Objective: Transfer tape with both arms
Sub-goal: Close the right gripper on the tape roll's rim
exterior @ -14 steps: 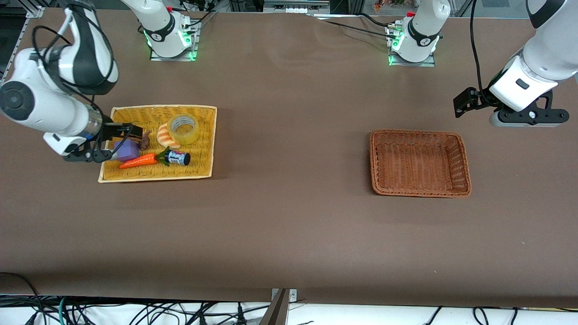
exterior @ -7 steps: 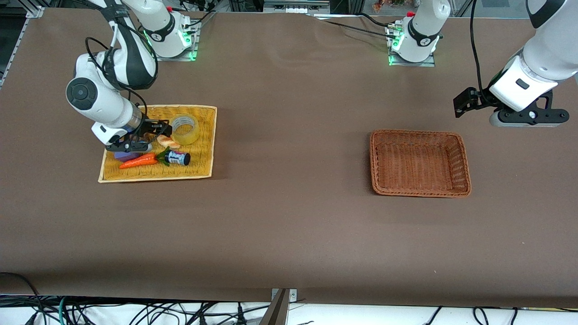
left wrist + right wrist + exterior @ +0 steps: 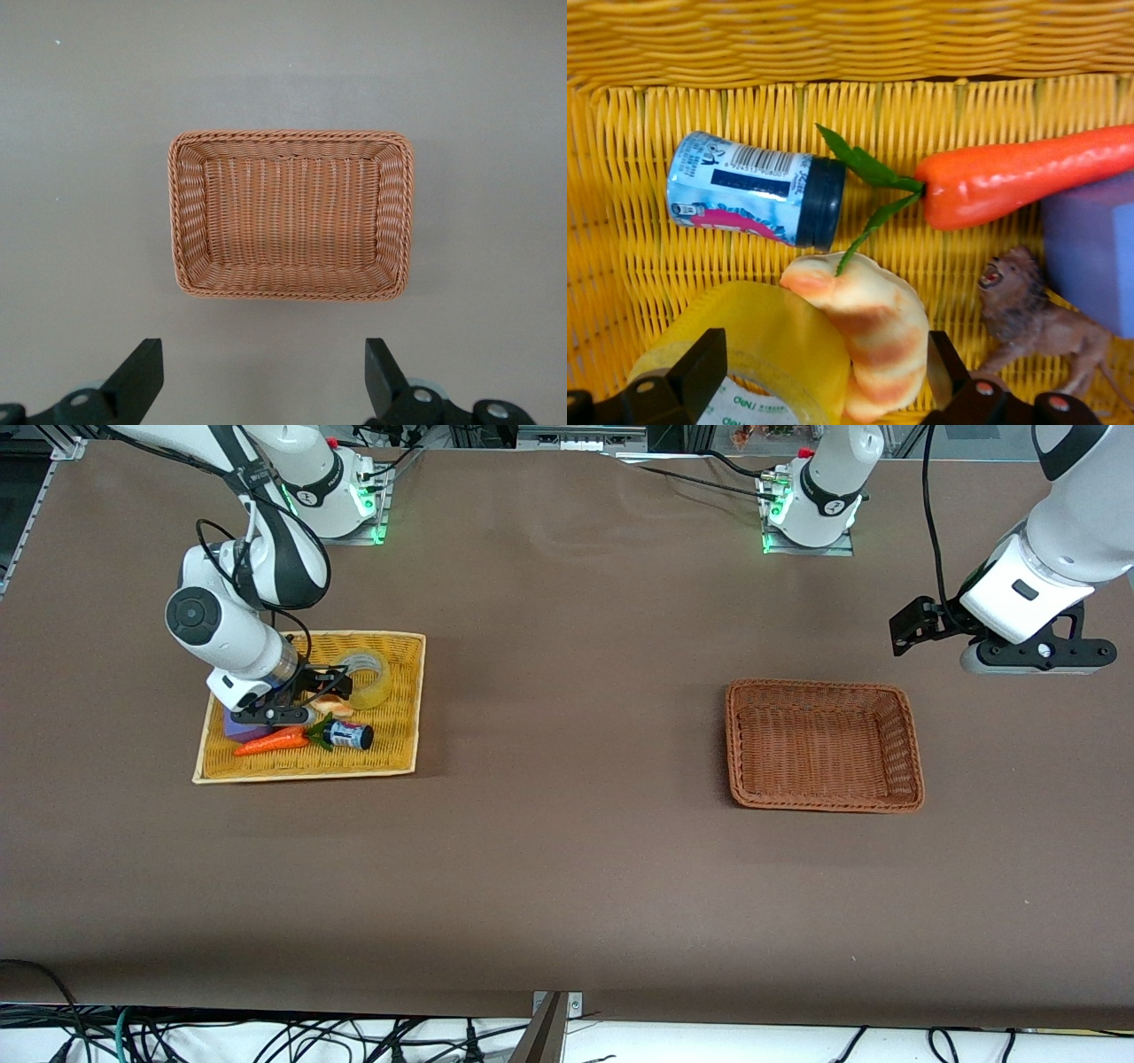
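Note:
My right gripper should move about 4 cm across toward the tape and lower about 2 cm, and only then close on the tape, since its fingertips stand above the tape and the croissant toy and closing now would miss.
The tape, a yellowish roll with a pale core, lies in the yellow basket beside an orange-striped croissant toy. My right gripper is low over that basket and open. In the right wrist view the right gripper has one finger over the tape and the other by the croissant, with both things still below the fingertips. My left gripper waits open and empty in the air, over the table beside the brown basket. The left wrist view shows the left gripper above that basket.
The yellow basket also holds a toy carrot, a small bottle with a black cap, a purple block and a toy lion. The brown basket holds nothing.
My right arm has come down and moved further right over the yellow basket, with its gripper now just above the tape and croissant. The left arm has not moved.

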Available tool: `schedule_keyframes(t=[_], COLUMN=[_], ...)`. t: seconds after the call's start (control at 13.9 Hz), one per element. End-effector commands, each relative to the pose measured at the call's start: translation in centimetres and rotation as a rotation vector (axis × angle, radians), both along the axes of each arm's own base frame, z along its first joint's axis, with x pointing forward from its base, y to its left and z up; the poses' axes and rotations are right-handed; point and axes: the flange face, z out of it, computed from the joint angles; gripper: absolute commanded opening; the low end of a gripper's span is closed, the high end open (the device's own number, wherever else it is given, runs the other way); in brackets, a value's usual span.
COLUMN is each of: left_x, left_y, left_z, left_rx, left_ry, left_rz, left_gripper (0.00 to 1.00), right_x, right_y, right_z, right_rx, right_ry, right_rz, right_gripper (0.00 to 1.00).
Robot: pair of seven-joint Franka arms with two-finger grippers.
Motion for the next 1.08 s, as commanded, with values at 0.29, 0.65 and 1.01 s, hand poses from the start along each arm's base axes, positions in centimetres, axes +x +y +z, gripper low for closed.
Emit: schedule_keyframes(t=[0.29,0.65,1.01], left_x=[-0.5,-0.5,-0.5], left_y=[0.1,0.1,0.1], left_z=[0.5,0.5,0.5], left_rx=[-0.022,-0.022,-0.022], left_ry=[-0.006,-0.006,-0.008], left_rz=[-0.018,-0.018,-0.018], left_gripper=[1.00,1.00,1.00], right_x=[-0.5,-2.5,-5.1], right_y=[1.5,1.2,0.8], right_z=[2.6,2.8,-0.4], right_rx=[-0.007,-0.023,-0.016], right_ry=[-0.016,0.022,-0.006], right_rz=[0.003,0.000,-0.001], right_gripper=[1.00,1.00,1.00])
